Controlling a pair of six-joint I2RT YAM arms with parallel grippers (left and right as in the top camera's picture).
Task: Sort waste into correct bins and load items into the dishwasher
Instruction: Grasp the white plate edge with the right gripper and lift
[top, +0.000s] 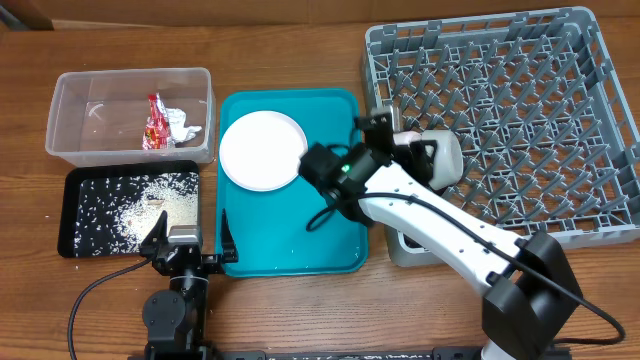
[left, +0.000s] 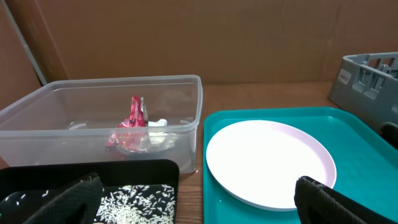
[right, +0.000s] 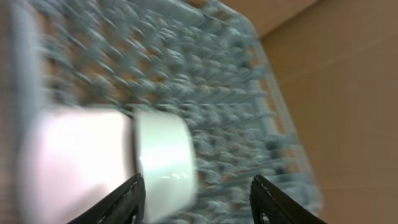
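Note:
I should grip the white plate's rim with my right gripper on the side facing the grey dish rack. The plate's opposite edge then stays free for loading.
A crumpled red-and-white wrapper (top: 155, 122) and a white tissue (top: 184, 128) lie in the clear tub (top: 75, 95); both also show in the left wrist view, wrapper (left: 130, 124). Rice grains (top: 130, 205) lie in the black tray (top: 72, 215). A white plate (top: 262, 150) sits on the teal tray (top: 300, 245). A white bowl (top: 445, 158) rests at the left edge of the grey dish rack (top: 560, 60). My right gripper (top: 410, 143) is open right beside it; its blurred wrist view shows white dishes in the grey rack (right: 74, 155). My left gripper (top: 190, 235) is open and empty. No chopsticks show.
The teal tray lies between the black tray and the rack. My right arm reaches across the tray's right side. A brown cardboard wall (left: 186, 37) stands behind the table. Bare wood shows along the front edge (top: 300, 310).

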